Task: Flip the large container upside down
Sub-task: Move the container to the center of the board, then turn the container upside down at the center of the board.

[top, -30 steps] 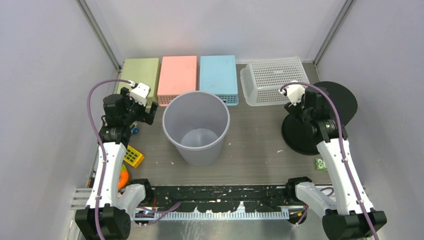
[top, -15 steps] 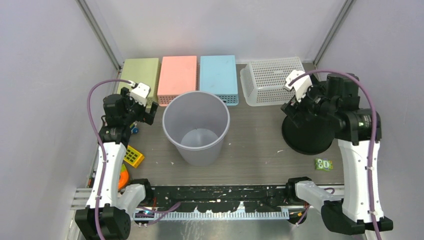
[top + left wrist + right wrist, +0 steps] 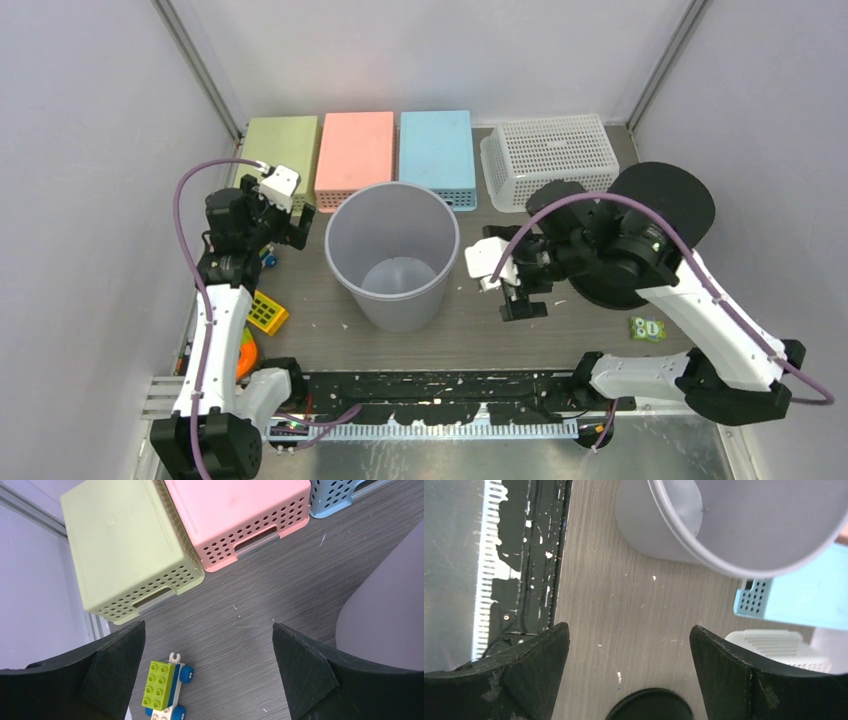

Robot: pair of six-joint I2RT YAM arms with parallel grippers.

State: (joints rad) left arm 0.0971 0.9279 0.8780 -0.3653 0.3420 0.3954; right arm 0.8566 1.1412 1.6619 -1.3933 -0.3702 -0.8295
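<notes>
Next, my right gripper grabs the large container's rim on the side facing it, one finger inside, to tip the container over toward upside down.
The large container is a grey plastic bucket standing upright, mouth up, at the table's middle; nothing shows inside it. Its wall fills the right edge of the left wrist view and the top of the right wrist view. My left gripper hovers just left of the bucket's rim, open, with only the table and a toy car between its fingers. On the bucket's right side my right gripper hangs open over bare table, a short gap from the wall.
Green, pink and blue bins and a white basket line the back. An upturned black bin sits right. A brick toy car, yellow toy and green toy lie about.
My right arm has swung left from above the black bin to beside the bucket's right wall, and its jaws have stayed open. The left arm and the bucket have not moved.
</notes>
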